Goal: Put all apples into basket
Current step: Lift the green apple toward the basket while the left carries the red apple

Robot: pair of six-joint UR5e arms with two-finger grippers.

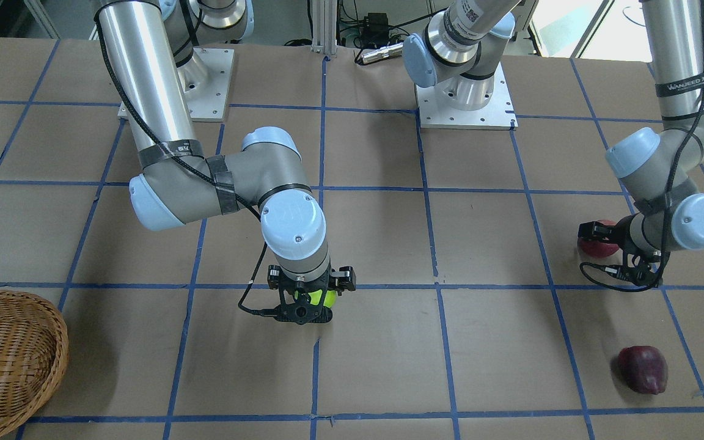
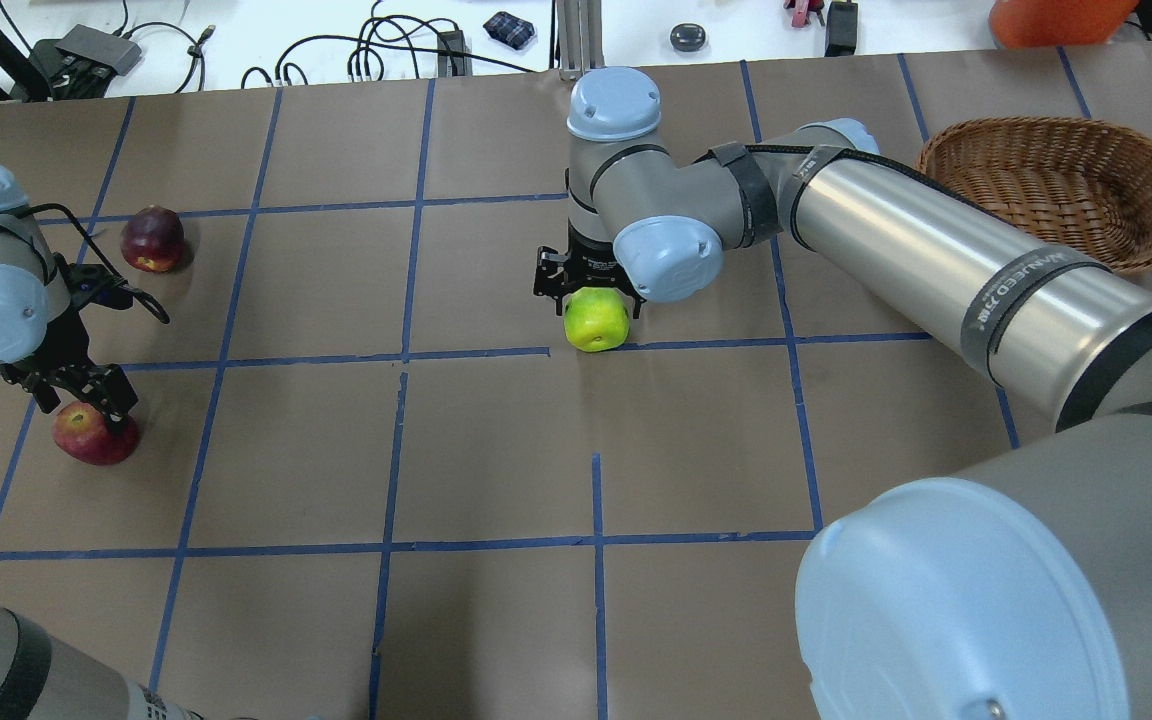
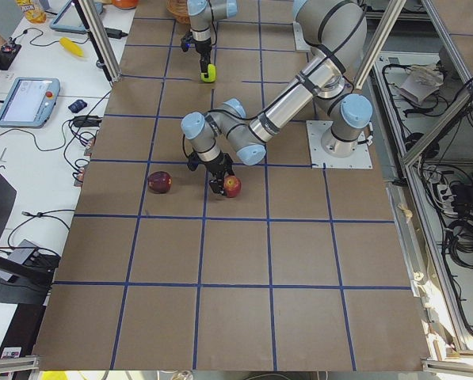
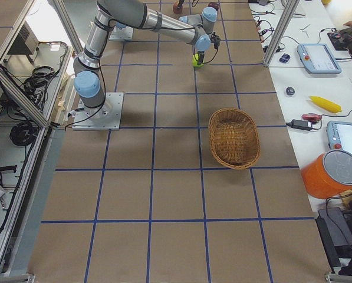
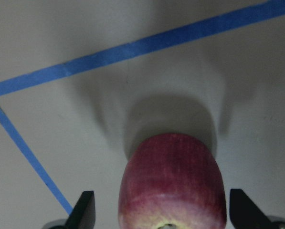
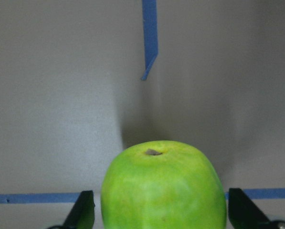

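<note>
Next, my right gripper grips the lime green apple by its rounded sides and puts it into the wicker basket (image 1: 5, 359).
The lime green apple (image 2: 596, 318) sits on the table near the middle. My right gripper (image 2: 589, 295) is down over it, open, with a finger on each side and a gap on both sides in the right wrist view (image 6: 161, 217). The red apple (image 2: 96, 437) lies at the left. My left gripper (image 2: 86, 400) is open around it, and its fingers (image 5: 85, 210) stand clear of the apple (image 5: 171, 186). The dark maroon apple (image 2: 152, 238) lies free, farther out on the left. The wicker basket (image 2: 1036, 128) stands empty at the far right.
The table is brown with blue tape grid lines. My right arm's long forearm (image 2: 936, 250) stretches past the basket's near side. The two arm bases (image 1: 465, 101) stand at the robot's edge. Cables and small devices (image 2: 406, 50) lie beyond the far edge.
</note>
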